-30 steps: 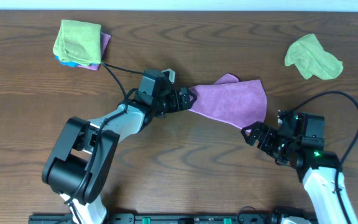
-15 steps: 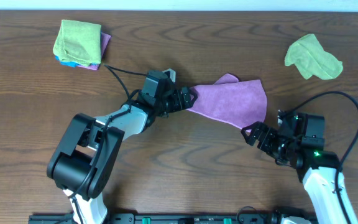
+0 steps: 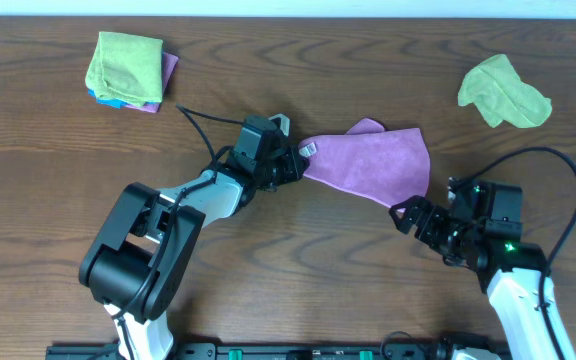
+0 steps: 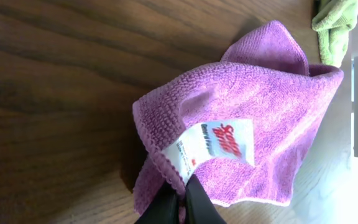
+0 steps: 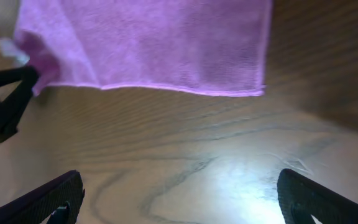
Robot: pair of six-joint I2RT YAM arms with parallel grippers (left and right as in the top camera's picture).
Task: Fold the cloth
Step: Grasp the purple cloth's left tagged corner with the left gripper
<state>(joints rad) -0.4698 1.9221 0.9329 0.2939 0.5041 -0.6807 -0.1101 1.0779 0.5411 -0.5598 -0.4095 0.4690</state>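
Observation:
The robot's right gripper will stretch and fold the cloth, so next it will pick up the purple cloth (image 3: 373,160) by its near free corner (image 3: 422,196), opposite the labelled corner.
The purple cloth (image 3: 373,160) lies crumpled at the middle of the wooden table. Its left corner carries a white label (image 4: 219,143). My left gripper (image 3: 298,162) is shut on that corner, and in the left wrist view the hem of the cloth (image 4: 247,106) is pinched between the black fingers of the left gripper (image 4: 182,200). My right gripper (image 3: 406,215) stands open just below the cloth's lower right corner, apart from it. In the right wrist view the cloth (image 5: 148,43) lies ahead of the right gripper (image 5: 179,196), whose wide-spread fingers hold nothing.
A crumpled green cloth (image 3: 503,92) lies at the back right. A stack of folded cloths (image 3: 126,70), green on top, sits at the back left. The left arm's black cable (image 3: 203,125) loops over the table behind it.
My left gripper has slid right onto the cloth's left corner and shut on it, and the white label now shows. The right arm has not moved.

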